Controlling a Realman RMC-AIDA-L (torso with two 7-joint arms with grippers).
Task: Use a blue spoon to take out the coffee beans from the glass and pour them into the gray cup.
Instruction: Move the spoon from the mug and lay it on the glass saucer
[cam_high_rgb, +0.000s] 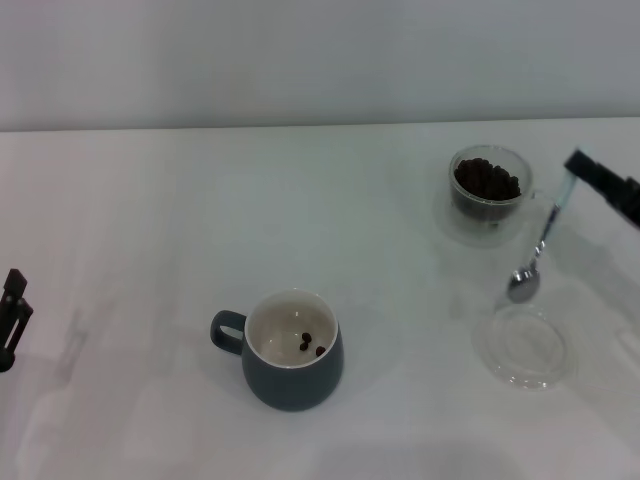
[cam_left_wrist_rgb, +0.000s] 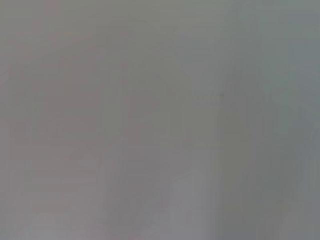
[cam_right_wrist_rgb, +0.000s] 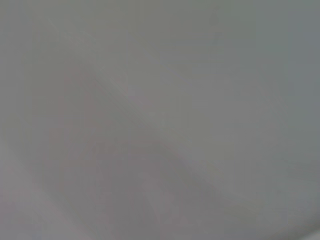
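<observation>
The spoon's silver bowl (cam_high_rgb: 523, 283) is above the clear saucer and short of it. My right gripper should move down about 7 cm, bringing the bowl to the saucer, before it lets go of the spoon.
In the head view my right gripper (cam_high_rgb: 578, 168) comes in from the right edge, shut on the top of the silver spoon (cam_high_rgb: 540, 243). The spoon hangs slanted, its silver bowl low over the table between the glass and a clear saucer. The glass (cam_high_rgb: 489, 190) stands at the back right, filled with dark coffee beans (cam_high_rgb: 487, 180). The gray cup (cam_high_rgb: 290, 350) sits at the front centre, handle to the left, with a few beans on its white bottom. My left gripper (cam_high_rgb: 12, 320) is parked at the left edge. Both wrist views show only blank grey.
A flat clear glass saucer (cam_high_rgb: 524, 346) lies on the white table (cam_high_rgb: 150, 250) in front of the glass, just below the spoon's bowl. A pale wall runs along the table's far edge.
</observation>
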